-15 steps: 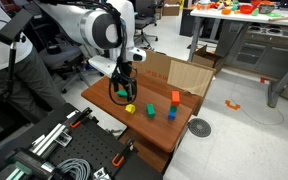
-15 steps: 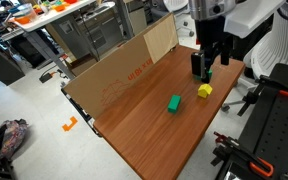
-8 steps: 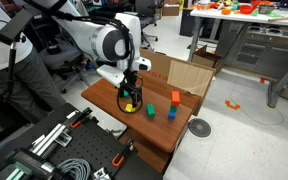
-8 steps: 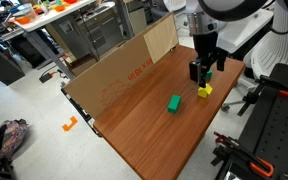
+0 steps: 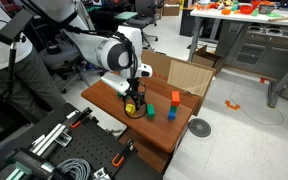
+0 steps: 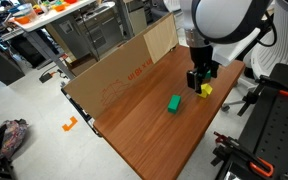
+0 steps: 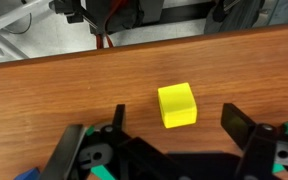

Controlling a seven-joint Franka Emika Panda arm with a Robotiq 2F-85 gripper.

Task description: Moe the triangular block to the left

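My gripper closes on the block now. The block (image 5: 130,108) (image 7: 178,105) lies between both fingers, which are level with its sides, so closing now would catch it.
The upper of two yellow blocks lies on a yellow cube on the wooden table (image 7: 44,100); I take it for the triangular block, though from above it looks nearly square. It also shows in both exterior views (image 5: 129,109) (image 6: 207,89), partly hidden by the fingers. My gripper (image 7: 179,133) is open, low over the table, with one finger on each side of the block and not touching it. The gripper shows in both exterior views (image 5: 131,102) (image 6: 198,80).
A green block (image 5: 151,112) (image 6: 173,103), a blue block (image 5: 170,114) and an orange block (image 5: 176,97) stand nearby on the table. A cardboard sheet (image 6: 134,65) stands along the table's edge. Clamps and cables lie beyond the table's near edge (image 5: 124,150).
The gripper has come down over the yellow triangular block, which now sits between its open fingers. The blocks have not moved.
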